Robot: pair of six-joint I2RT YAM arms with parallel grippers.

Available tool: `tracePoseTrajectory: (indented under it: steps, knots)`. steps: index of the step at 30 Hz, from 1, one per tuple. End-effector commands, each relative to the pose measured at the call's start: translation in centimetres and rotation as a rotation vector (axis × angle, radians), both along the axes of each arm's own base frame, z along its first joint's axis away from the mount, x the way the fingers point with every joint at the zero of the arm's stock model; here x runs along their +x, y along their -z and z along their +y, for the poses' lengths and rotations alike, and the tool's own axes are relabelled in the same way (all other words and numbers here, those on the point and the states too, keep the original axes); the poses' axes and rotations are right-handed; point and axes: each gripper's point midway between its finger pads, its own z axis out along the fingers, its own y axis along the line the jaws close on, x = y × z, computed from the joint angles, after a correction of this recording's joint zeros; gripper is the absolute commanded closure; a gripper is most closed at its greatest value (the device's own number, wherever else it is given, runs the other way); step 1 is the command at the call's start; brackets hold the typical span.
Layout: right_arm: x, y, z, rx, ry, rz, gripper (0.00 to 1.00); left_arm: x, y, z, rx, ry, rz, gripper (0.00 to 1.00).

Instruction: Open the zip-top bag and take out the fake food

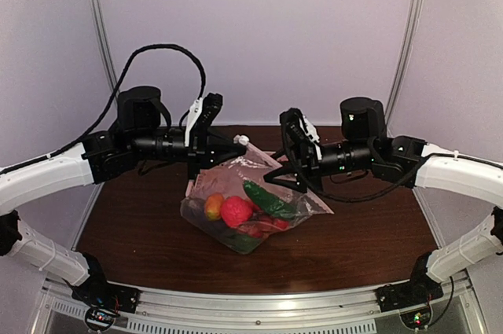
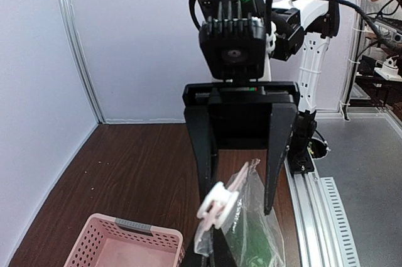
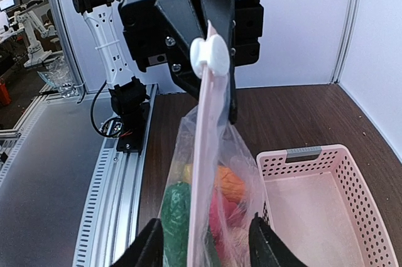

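Observation:
My right gripper grabs the white slider (image 1: 242,140), beside the end of the zip my left gripper holds, next, to unzip the zip-top bag (image 1: 236,192).
The zip-top bag (image 1: 236,192) hangs above the table, its pink-white zip strip stretched between my two grippers. Inside it is the fake food: a red berry (image 1: 236,211), a green cucumber (image 1: 267,200) and an orange piece (image 1: 214,207). My left gripper (image 1: 236,145) is shut on the strip's left end at the white slider (image 1: 242,140). The slider also shows in the left wrist view (image 2: 217,207) and in the right wrist view (image 3: 210,53). My right gripper (image 1: 287,165) is open, its fingers (image 3: 151,245) straddling the bag (image 3: 207,173) without pinching it.
A pink perforated basket (image 3: 314,198) stands on the brown table just behind the bag and also shows in the left wrist view (image 2: 132,242). White walls close the back and sides. A metal rail (image 1: 259,302) runs along the near edge.

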Motion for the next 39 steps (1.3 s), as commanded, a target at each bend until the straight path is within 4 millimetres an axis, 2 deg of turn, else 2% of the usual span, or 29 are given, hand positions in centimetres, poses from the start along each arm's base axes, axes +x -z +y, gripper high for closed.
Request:
tracePoseTrajectory:
  steps: [1,5,7,14,22,26,34,39]
  knots:
    - [0.4,-3.0,-0.3,0.061,0.053,-0.028,0.49,0.0,-1.6,-0.3,-0.045,0.025,-0.013,1.0]
    - [1.3,-6.0,-0.5,0.133,0.111,-0.067,0.47,0.0,-1.3,-0.6,-0.037,0.035,0.016,1.0]
    - [1.5,-7.0,-0.5,0.158,0.123,-0.081,0.5,0.1,-1.3,-0.8,-0.037,0.036,0.023,1.0]
    - [2.0,-8.2,0.4,0.17,0.15,-0.095,0.51,0.3,-0.8,-1.0,-0.018,0.032,0.066,1.0]
    - [1.9,-8.0,1.9,0.142,0.139,-0.099,0.53,0.4,-0.8,-1.2,-0.018,0.028,0.101,1.0]
    - [1.8,-7.2,2.7,0.104,0.136,-0.097,0.59,0.5,-0.7,-1.2,-0.019,0.027,0.102,1.0]
    - [2.0,-6.2,2.9,0.073,0.155,-0.107,0.66,0.6,-0.8,-1.2,-0.022,0.021,0.108,1.0]
    - [2.5,-6.0,2.5,0.066,0.194,-0.114,0.78,0.6,-0.9,-1.1,-0.027,0.018,0.106,1.0]
